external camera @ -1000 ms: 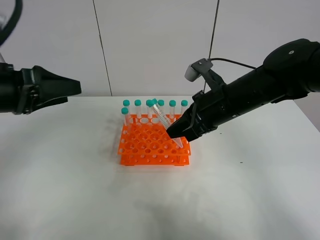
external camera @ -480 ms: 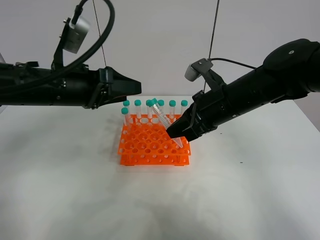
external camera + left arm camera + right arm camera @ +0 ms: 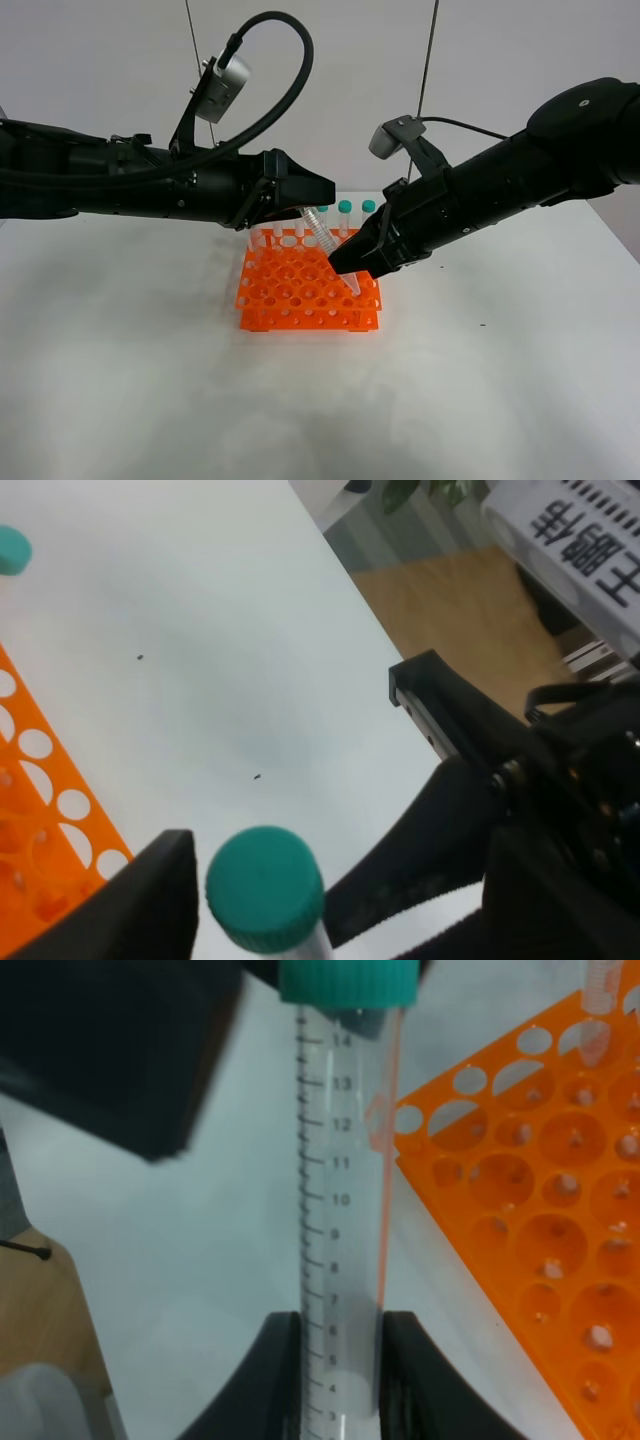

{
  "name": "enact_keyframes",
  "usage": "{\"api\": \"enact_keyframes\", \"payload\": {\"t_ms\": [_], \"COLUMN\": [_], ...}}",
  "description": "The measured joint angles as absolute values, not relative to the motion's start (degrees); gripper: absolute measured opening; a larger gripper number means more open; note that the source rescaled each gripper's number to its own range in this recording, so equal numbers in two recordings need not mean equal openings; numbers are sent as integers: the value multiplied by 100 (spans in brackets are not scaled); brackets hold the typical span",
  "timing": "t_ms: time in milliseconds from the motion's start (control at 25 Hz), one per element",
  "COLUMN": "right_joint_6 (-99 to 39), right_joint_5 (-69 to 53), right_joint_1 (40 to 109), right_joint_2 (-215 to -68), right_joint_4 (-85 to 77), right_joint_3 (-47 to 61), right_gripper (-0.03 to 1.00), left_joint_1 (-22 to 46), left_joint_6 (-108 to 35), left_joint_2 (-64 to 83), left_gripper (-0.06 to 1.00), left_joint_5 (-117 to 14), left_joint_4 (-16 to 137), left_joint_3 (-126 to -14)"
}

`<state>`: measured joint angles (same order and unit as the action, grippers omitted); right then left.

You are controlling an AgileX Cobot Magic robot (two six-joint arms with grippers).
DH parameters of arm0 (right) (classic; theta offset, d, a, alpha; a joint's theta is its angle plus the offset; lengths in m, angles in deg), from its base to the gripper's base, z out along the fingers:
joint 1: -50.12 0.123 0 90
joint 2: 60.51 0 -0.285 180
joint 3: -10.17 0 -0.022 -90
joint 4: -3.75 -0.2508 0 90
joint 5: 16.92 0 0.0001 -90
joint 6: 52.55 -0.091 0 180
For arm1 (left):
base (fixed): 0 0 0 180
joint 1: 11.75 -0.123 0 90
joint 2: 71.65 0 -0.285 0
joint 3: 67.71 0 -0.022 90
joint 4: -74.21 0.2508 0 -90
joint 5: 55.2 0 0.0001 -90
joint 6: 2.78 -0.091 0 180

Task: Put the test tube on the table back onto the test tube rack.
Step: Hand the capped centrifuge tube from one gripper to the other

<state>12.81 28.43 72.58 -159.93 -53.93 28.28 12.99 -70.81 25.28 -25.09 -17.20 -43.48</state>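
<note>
I will next use my left gripper to grab the tube by its teal cap (image 3: 265,885), and then I can put the test tube back onto the rack (image 3: 50,820).
My right gripper (image 3: 352,268) is shut on the test tube (image 3: 322,232) near its lower end and holds it tilted, with the pointed tip just above the front right corner of the orange test tube rack (image 3: 290,295). In the right wrist view the fingers (image 3: 285,1370) clamp the clear tube (image 3: 340,1210). My left gripper (image 3: 318,195) has reached across and is open at the tube's teal cap (image 3: 265,888), which sits between its fingers (image 3: 150,900). The cap is hidden behind it in the high view.
Other teal-capped tubes (image 3: 345,209) stand in the rack's back row, partly hidden by the left arm. The white table (image 3: 150,380) lies around the rack. The rack's holes also show in the right wrist view (image 3: 540,1210).
The left arm has swung in from the far left to the top of the held tube. The right arm and the tube have stayed where they were.
</note>
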Motion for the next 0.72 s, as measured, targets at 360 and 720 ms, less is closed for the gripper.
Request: {"api": "enact_keyframes", "payload": {"t_ms": [360,720], "right_joint_6": [1286,1303], "right_joint_5": [2890,2766], "right_joint_1": [7258,7258], "right_joint_2": [-15993,-15993], "right_joint_4": [-5404,-5486], "right_joint_3": [2828,2828], "right_gripper": [1,1], "left_joint_1": [1299,1299], "left_joint_6": [-7081,-7081], "left_joint_2": [2549,2549], "left_gripper": [94,82], "left_joint_5": [-2523,-2523], "left_joint_4": [-1785,-1785], "left_joint_3": [-4348,-4348]}}
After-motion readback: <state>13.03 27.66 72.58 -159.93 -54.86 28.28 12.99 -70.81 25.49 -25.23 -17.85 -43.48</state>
